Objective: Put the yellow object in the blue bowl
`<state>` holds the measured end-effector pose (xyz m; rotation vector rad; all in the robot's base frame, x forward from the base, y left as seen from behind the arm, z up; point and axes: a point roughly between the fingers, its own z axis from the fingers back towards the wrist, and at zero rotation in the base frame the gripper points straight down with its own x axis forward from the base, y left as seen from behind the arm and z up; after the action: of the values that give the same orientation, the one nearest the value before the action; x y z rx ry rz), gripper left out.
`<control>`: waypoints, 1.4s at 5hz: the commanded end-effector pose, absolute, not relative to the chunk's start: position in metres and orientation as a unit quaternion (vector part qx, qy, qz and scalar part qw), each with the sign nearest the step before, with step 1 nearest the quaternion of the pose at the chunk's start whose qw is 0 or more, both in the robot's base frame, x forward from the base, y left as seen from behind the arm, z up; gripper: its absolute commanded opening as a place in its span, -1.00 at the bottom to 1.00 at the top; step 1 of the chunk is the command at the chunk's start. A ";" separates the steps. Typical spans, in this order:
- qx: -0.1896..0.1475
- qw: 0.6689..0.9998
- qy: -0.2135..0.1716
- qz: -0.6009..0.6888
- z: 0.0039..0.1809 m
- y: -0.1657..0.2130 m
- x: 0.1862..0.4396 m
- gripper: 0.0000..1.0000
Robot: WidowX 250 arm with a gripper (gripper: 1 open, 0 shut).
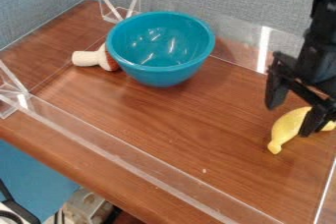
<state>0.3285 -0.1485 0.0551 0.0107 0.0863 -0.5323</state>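
Note:
My gripper grabs the yellow object by its upper end next, to put the yellow object in the blue bowl.
The yellow object is a small curved banana-shaped toy lying on the wooden table at the right. My gripper hangs straight down right over it, open, one finger on the far-left side and the other over the banana's upper end, which it partly hides. Whether the fingers touch the toy I cannot tell. The blue bowl stands upright and empty at the back left, well apart from the gripper.
A pale beige mushroom-like piece lies against the bowl's left side. Clear acrylic walls fence the wooden table on all sides, with low corner brackets at the left and back.

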 end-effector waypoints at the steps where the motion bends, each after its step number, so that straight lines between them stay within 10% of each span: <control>1: 0.005 0.959 0.015 -0.284 0.057 -0.157 0.334 1.00; 2: 0.006 0.957 0.018 -0.290 0.044 -0.156 0.336 1.00; 3: 0.006 0.957 0.020 -0.290 0.038 -0.155 0.337 -1.00; 7: 0.007 0.960 0.021 -0.279 0.027 -0.137 0.339 -1.00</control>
<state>0.3338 -0.1462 0.0240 0.0152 0.0655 -0.5818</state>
